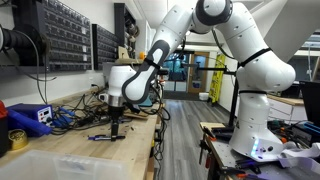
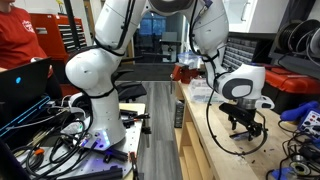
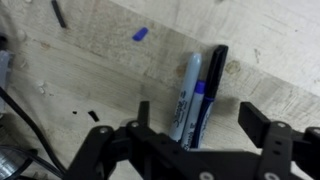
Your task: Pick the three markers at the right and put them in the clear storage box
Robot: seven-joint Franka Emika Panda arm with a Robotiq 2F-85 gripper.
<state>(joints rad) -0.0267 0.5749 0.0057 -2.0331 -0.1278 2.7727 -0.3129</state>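
My gripper should close now. Closing now would hold the dark marker (image 1: 111, 137) (image 3: 209, 93). My fingers reach down around it to the markers in an exterior view.
Three markers lie side by side on the wooden table in the wrist view: a grey-barrelled one (image 3: 186, 92), a blue one (image 3: 201, 108) and a black one (image 3: 215, 75). My gripper (image 3: 200, 125) is open just above them, with one finger on each side of the bundle and nothing held. In an exterior view the gripper (image 1: 115, 126) points down over the markers (image 1: 104, 137). The clear storage box (image 1: 55, 163) stands at the near end of the table. The gripper also shows in an exterior view (image 2: 245, 124).
A loose blue cap (image 3: 140, 34) lies on the wood beyond the markers. A blue box (image 1: 28, 116), a tin of brass wool (image 1: 17, 136) and cables (image 1: 75, 115) crowd the table's wall side. A dark pen-like object (image 3: 59, 14) lies at the far left.
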